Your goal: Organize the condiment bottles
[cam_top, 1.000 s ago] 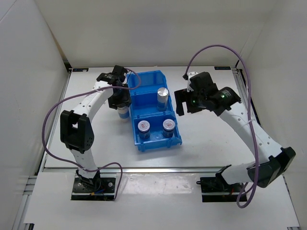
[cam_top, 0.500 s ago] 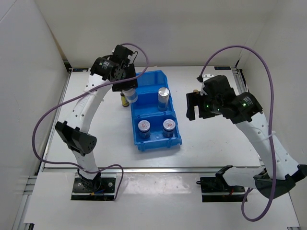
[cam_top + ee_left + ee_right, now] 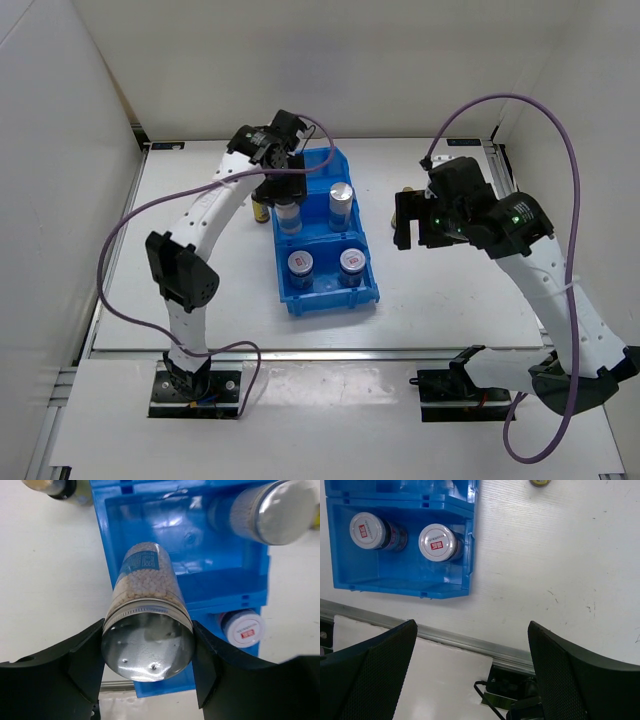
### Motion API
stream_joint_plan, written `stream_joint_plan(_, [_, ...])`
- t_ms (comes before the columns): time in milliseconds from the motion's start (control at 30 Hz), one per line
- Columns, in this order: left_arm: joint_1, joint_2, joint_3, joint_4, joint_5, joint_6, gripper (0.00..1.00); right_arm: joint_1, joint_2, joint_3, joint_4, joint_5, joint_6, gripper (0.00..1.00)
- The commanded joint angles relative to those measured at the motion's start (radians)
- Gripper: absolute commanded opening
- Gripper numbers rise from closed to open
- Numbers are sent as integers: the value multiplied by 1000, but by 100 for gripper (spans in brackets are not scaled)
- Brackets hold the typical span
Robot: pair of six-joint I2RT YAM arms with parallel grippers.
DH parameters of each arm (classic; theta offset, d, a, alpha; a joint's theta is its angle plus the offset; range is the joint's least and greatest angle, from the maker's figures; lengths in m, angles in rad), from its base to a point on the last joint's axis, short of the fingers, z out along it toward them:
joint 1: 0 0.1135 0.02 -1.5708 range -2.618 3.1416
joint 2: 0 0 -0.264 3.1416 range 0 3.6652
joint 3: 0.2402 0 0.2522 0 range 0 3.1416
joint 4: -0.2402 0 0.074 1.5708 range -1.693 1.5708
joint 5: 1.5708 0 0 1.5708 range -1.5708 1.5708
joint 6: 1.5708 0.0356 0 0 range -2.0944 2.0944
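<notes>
The base of the white-blue cylinder is high above the bottom of the bin, next to the bin's side. The cylinder would tip against the bin's side if I opened now, so my left gripper needs to lower it about 6 cm and move it about 2 cm to the right first, then let go.
My left gripper (image 3: 286, 190) is shut on a white-blue cylinder (image 3: 289, 216) and holds it over the left side of the blue bin's (image 3: 318, 296) middle compartment. In the left wrist view the jaws clamp the cylinder's silver lid (image 3: 147, 647). The second cylinder (image 3: 341, 201) stands in the same compartment's right side and also shows in the left wrist view (image 3: 272, 510). Two squat jars (image 3: 301, 265) (image 3: 350, 262) stand in the near compartment. One yellow bottle (image 3: 259, 210) stands left of the bin. Another yellow bottle (image 3: 407, 192) stands right of it, by my open, empty right gripper (image 3: 405, 224).
The bin's far compartment (image 3: 312, 165) is partly hidden by my left arm. White walls close in the table on the left, back and right. A metal rail (image 3: 470, 642) runs along the near table edge. The right wrist view shows both jars (image 3: 367, 530) (image 3: 437, 542).
My left gripper has carried the cylinder from the table left of the bin up and over to the bin's middle compartment. My right gripper shifted a little to the right.
</notes>
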Motion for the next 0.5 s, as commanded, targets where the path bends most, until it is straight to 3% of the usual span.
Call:
stream_joint_plan(0, [-7,6,-25,79,18,-4,12,0,-9,47,-28,40,15,94])
stream_joint_plan(100, [-7,46,-44,90,46,-4,12,0,-9,38,-28,49,15,95])
stream_joint_plan(200, [-7,70,-66,122,55,-13,25,0,10,19,-28,60,15,100])
stream_joint_plan(267, [-7,82,-67,131,55,-13,41,0,34,19,-28,69,15,100])
stream_joint_plan(300, [-7,92,-67,131,55,-13,62,0,49,32,-28,69,15,100])
stream_joint_plan(400, [-7,92,-48,120,55,-13,92,0,74,70,-28,69,15,100])
stream_joint_plan(467, [3,80,-7,97,55,-24,100,-9,111,85,-28,80,15,100])
